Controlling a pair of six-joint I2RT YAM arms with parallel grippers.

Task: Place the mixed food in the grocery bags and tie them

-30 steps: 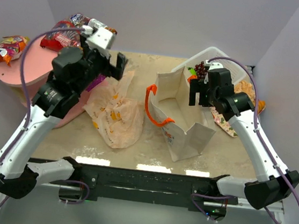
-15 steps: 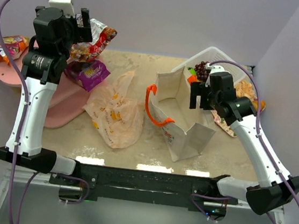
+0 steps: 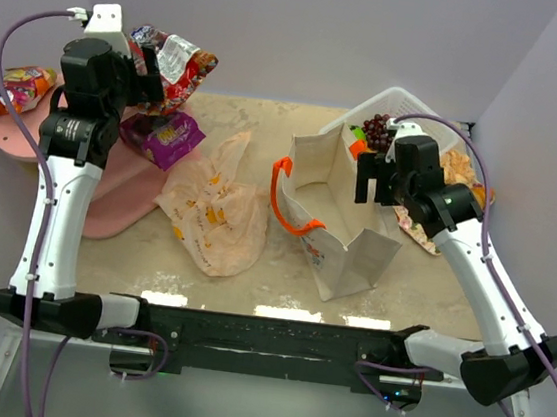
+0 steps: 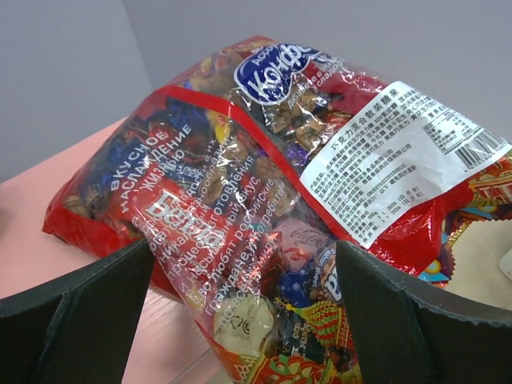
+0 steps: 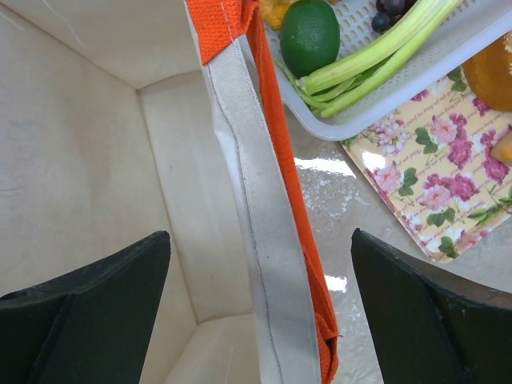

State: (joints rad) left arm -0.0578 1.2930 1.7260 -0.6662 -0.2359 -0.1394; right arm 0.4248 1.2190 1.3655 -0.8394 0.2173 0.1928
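The red snack packet's middle lies between my fingers, so it is time to close my left gripper, which would catch the packet.
A shiny red snack packet (image 3: 174, 61) lies at the far left on a pink board (image 3: 108, 204). My left gripper (image 3: 145, 57) is open right in front of it. In the left wrist view the packet (image 4: 272, 192) fills the space between and beyond the wide-apart fingers of that gripper (image 4: 244, 256). The beige canvas tote (image 3: 340, 241) stands open at centre right. My right gripper (image 3: 372, 184) is open and straddles its right rim. In the right wrist view the rim (image 5: 252, 224) and orange handle (image 5: 284, 200) run between that gripper's fingers (image 5: 260, 240). The peach plastic bag (image 3: 213, 211) lies crumpled at centre.
A purple packet (image 3: 161, 135) and an orange packet (image 3: 10, 92) lie on the pink board. The white basket (image 3: 438, 131) at back right holds grapes (image 3: 375, 131), a green round vegetable (image 5: 310, 34) and celery (image 5: 376, 52). It sits beside a floral mat (image 5: 432, 176) with bread (image 5: 492, 76).
My left arm swung from above the plastic bag up to the far left and now faces the red packet. My right gripper has hardly moved at the tote rim.
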